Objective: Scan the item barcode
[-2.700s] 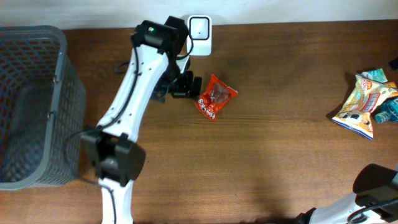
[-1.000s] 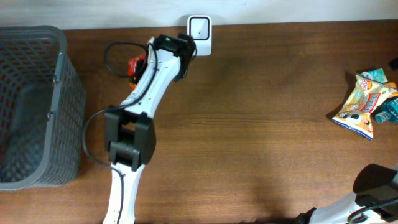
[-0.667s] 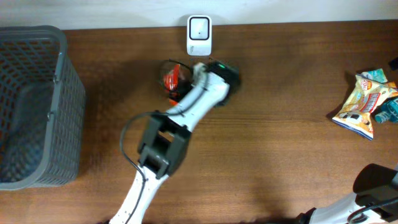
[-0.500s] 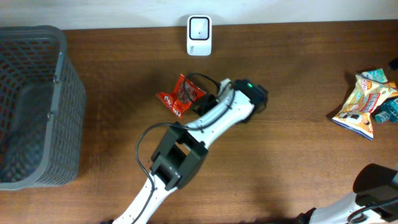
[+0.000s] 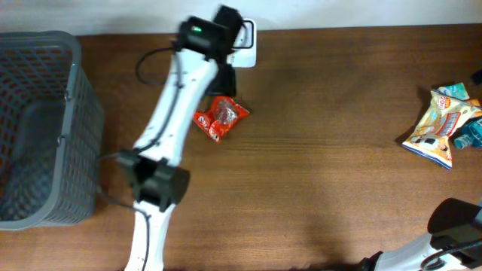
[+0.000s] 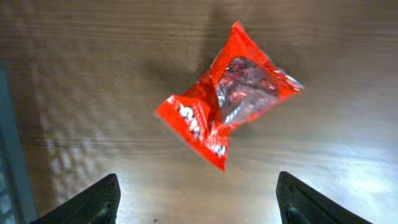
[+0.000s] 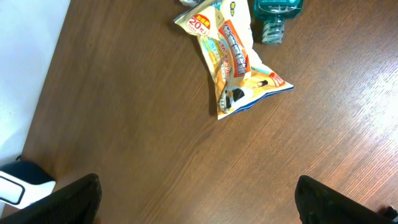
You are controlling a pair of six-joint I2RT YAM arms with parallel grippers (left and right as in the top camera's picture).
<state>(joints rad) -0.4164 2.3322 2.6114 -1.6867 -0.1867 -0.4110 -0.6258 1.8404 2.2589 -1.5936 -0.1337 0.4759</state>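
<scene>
My left gripper reaches the red snack packet next and pinches its end nearest the basket, since this leaves the windowed body free to flip for scanning.
The item, a red snack packet with a clear window, lies flat on the wooden table, free of any grip. In the left wrist view the packet sits above and between the two dark fingertips, apart from both. My left gripper is open and hovers just behind the packet. The white scanner stands at the table's back edge, partly covered by the left arm. My right gripper is open over bare wood, holding nothing.
A grey mesh basket stands at the left edge. A yellow snack bag and a teal item lie at the far right, also in the right wrist view: the bag, the teal item.
The left gripper has opened and let go of the red packet, which now rests on the table. The left arm has swung back toward the scanner. The right arm is unchanged.
</scene>
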